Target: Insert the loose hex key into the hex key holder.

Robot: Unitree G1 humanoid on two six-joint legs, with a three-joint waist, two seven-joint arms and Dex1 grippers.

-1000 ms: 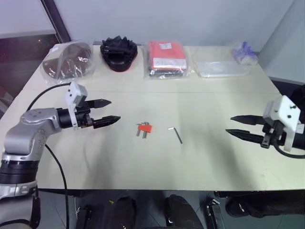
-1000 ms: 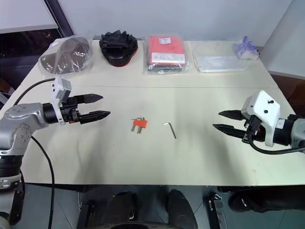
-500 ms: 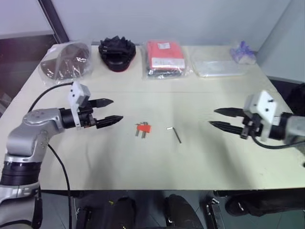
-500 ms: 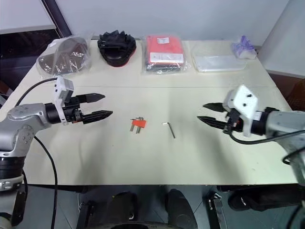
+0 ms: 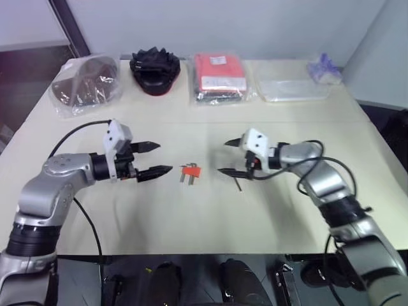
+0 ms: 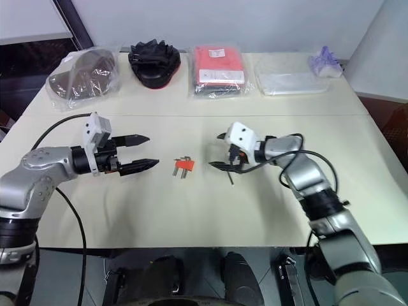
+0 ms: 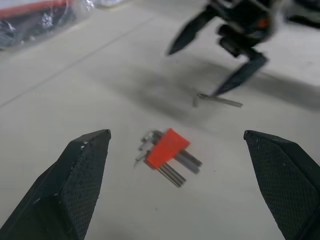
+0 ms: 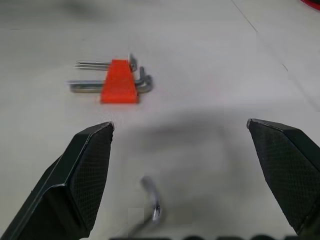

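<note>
I need to grab the holder next with my right gripper, by the wide end of its red-orange block [image 5: 191, 171] [image 7: 167, 148], because grey keys stick out on both sides of the rest of the block.
The hex key holder [image 5: 190, 171], a small red-orange block with short grey keys sticking out, lies flat at the table's middle. To its right lies the loose hex key [image 5: 239, 184], a thin dark L-shaped rod. My right gripper [image 5: 224, 157] hovers open just above the loose hex key's bent end [image 8: 151, 200], and its fingers [image 8: 82, 172] straddle it without touching. My left gripper [image 5: 162, 159] is open a short way left of the holder [image 7: 167, 148], pointing at it with nothing between its fingers [image 7: 75, 185].
Along the table's far edge sit a brown item in a clear bag [image 5: 86, 81], a black ridged object [image 5: 155, 67], a red packet in clear plastic [image 5: 220, 76], a clear flat packet [image 5: 293, 90] and a purple bundle [image 5: 324, 65]. A black cable [image 5: 80, 131] loops from my left arm.
My right gripper swept in from the table's right side to the middle, dropped low over the loose hex key and opened wider. The left gripper stayed open and hardly moved.
</note>
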